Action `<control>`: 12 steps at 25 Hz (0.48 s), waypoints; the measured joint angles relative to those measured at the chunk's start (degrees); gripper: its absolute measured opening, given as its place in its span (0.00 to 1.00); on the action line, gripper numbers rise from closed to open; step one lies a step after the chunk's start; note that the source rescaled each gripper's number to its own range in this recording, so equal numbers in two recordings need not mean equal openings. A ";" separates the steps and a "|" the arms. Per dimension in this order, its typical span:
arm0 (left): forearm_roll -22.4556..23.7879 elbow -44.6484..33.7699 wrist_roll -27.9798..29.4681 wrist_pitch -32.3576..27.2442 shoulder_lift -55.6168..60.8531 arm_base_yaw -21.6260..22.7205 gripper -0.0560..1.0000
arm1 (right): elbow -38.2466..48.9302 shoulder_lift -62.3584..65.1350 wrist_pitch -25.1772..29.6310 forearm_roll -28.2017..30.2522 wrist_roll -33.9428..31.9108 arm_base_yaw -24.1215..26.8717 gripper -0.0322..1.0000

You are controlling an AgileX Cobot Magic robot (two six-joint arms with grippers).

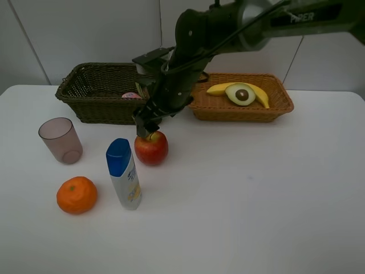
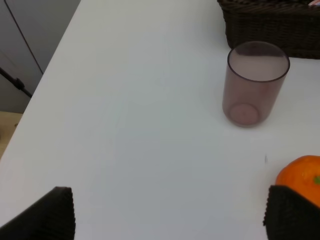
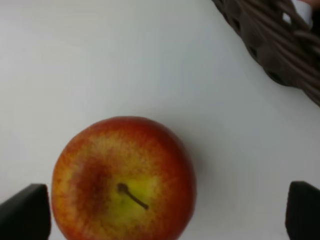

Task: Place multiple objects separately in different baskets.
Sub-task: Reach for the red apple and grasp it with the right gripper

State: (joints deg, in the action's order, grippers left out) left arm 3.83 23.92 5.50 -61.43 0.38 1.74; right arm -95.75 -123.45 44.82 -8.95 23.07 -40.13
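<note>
My right gripper comes down, before it closes on the red apple. Its fingers hover by the apple's top, above its widest sides, so closing now would miss.
A red apple stands on the white table in front of the dark olive-brown basket. My right gripper hangs open just over it, one finger on either side of the apple. A banana and an avocado half lie in the orange-tan basket. A pink item shows inside the dark basket. The pinkish cup, the orange and the white blue-capped bottle stand at the front left. My left gripper is open over bare table near the orange.
The two baskets stand side by side at the back of the table against a white wall. The dark basket's wall is close behind the apple. The table's left edge runs beside the cup.
</note>
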 joint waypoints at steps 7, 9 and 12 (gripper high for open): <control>0.00 0.00 0.00 0.00 0.00 0.00 1.00 | 0.00 -0.97 -1.46 -1.11 0.18 -1.16 0.99; 0.02 0.00 0.00 0.00 0.00 0.00 1.00 | 0.00 -1.79 -1.46 -1.49 0.18 -1.23 0.99; 0.02 0.00 0.00 0.00 0.00 0.00 1.00 | 0.00 -2.98 -1.42 -1.82 0.29 -1.23 0.99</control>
State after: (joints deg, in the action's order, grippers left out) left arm 3.86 23.92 5.50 -61.43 0.38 1.74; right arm -95.75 -126.43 43.40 -10.77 23.36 -41.37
